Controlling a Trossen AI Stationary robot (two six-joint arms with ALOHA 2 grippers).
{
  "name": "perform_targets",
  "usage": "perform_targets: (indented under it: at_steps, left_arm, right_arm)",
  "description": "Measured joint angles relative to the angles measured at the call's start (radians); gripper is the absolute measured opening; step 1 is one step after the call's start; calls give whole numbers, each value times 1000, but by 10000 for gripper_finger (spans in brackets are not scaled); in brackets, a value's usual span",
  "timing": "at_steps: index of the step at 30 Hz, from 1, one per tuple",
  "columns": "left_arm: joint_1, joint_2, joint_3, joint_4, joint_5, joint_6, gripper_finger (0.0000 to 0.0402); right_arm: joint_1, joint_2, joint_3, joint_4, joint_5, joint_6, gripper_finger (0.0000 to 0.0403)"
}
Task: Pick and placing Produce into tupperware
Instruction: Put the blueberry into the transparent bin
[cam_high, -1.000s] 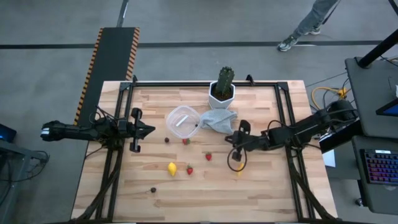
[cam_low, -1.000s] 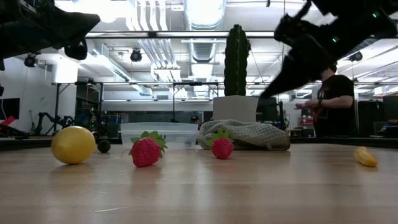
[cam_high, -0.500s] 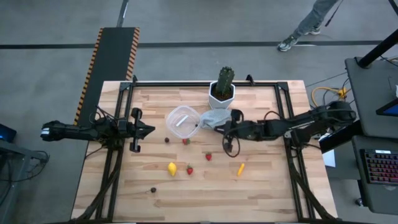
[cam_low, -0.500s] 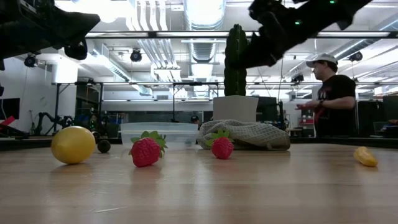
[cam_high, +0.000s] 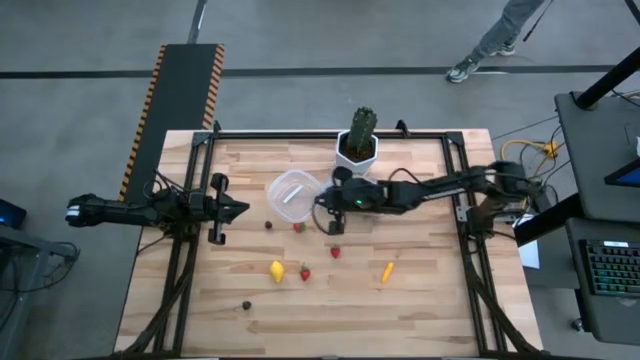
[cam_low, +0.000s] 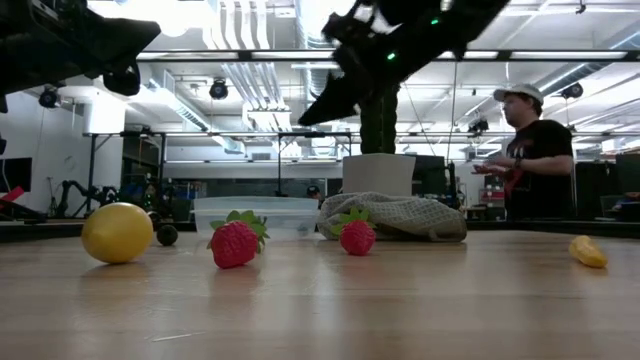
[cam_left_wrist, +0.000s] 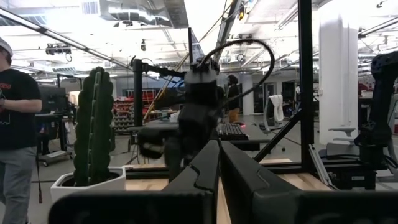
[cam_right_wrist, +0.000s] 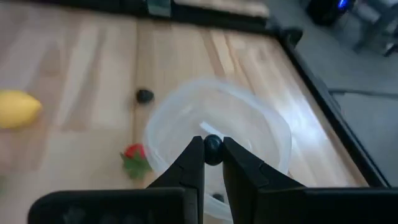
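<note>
My right gripper should keep holding the dark round piece (cam_right_wrist: 213, 150) until I lower it about 8 cm and move it about 6 cm toward the tupperware's middle (cam_right_wrist: 219, 123). It's too early to let go, because the piece is still high and short of the tupperware's middle.
My right gripper (cam_high: 323, 207) hangs over the near right rim of the clear round tupperware (cam_high: 292, 194), shut on a small dark round piece of produce (cam_right_wrist: 212, 149). On the table lie three red strawberries (cam_high: 298, 227) (cam_high: 335, 251) (cam_high: 305, 272), a yellow lemon (cam_high: 276, 270), an orange carrot (cam_high: 387, 271) and two dark round pieces (cam_high: 268, 225) (cam_high: 246, 305). My left gripper (cam_high: 240, 209) waits shut at the table's left edge, touching nothing. My right gripper pinches the dark round piece (cam_right_wrist: 212, 149) between its two fingertips (cam_right_wrist: 194, 157), at their free ends only. The fingers slant down from the table's right side. The piece is lifted clear, above the tupperware's rim (cam_right_wrist: 163, 155).
A green cactus (cam_high: 361, 127) in a white pot (cam_high: 356, 153) stands at the far edge. A pale cloth (cam_low: 400, 215) lies beside the tupperware, under my right arm. A person (cam_low: 530, 150) stands beyond the table. The near half of the table holds bare wood between the scattered pieces.
My right gripper has risen from near the carrot and swung toward the table's left and far edges, over the cloth, to the tupperware's rim. It has rolled somewhat on the way and stayed shut.
</note>
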Motion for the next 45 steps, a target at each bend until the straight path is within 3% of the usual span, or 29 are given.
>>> perform_targets:
  at_steps: [8, 16, 39, 45]
  left_arm:
    - [0, -1, 0, -3, 2, 0, 0]
    - [0, 0, 0, -3, 3, 0, 0]
    - [0, 2, 0, -4, 3, 0, 0]
    - [0, 2, 0, -4, 3, 0, 0]
  right_arm:
    - [-73, 191, 191, -163, -53, -20, 33]
    - [-112, 279, 295, -287, -65, -31, 33]
    - [-143, 293, 297, -358, -88, -57, 34]
    - [-143, 293, 297, -358, -87, -57, 54]
